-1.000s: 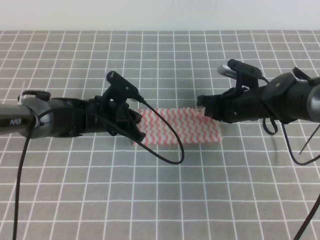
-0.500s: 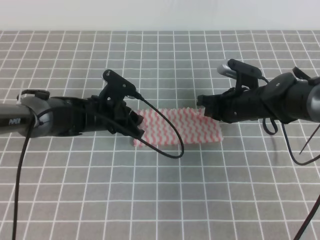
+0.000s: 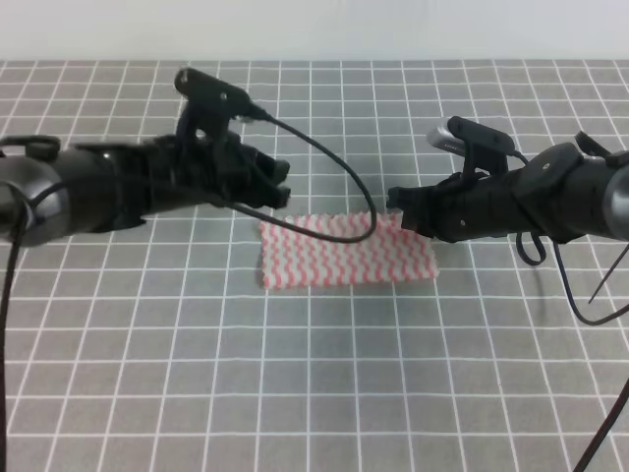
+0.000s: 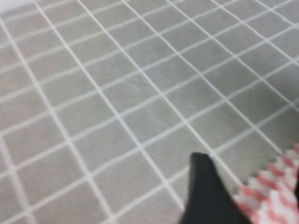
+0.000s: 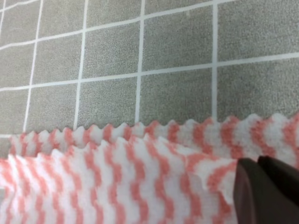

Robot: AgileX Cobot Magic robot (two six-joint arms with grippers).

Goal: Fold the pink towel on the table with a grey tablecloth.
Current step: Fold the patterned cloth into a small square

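Observation:
The rest of the folded strip (image 3: 366, 258) lies slack along the table, so my left gripper should next press the towel flat near its end (image 3: 271, 267) with closed fingers.
The pink towel (image 3: 346, 252) lies folded into a wide strip on the table with a grey tablecloth (image 3: 324, 374). My left gripper (image 3: 281, 183) hovers open just above and behind the towel's left end, holding nothing. The left wrist view shows one dark finger (image 4: 205, 196) and a bit of the pink towel (image 4: 273, 198) at the lower right. My right gripper (image 3: 396, 211) sits at the towel's far right corner, shut on it. In the right wrist view the closed fingertips (image 5: 268, 184) pinch the top layer of the pink towel (image 5: 117, 182), whose zigzag edges lie stacked.
A black cable (image 3: 339, 162) loops from the left arm down over the towel's top edge. Grid-printed grey cloth extends on all sides, with a pale wall (image 3: 314, 29) beyond the far edge. Another thin cable (image 3: 609, 285) hangs off the right arm.
My left gripper has let go of the towel's left end, then risen and pulled back toward the far left. The towel's left end now lies flat. The right arm has not moved.

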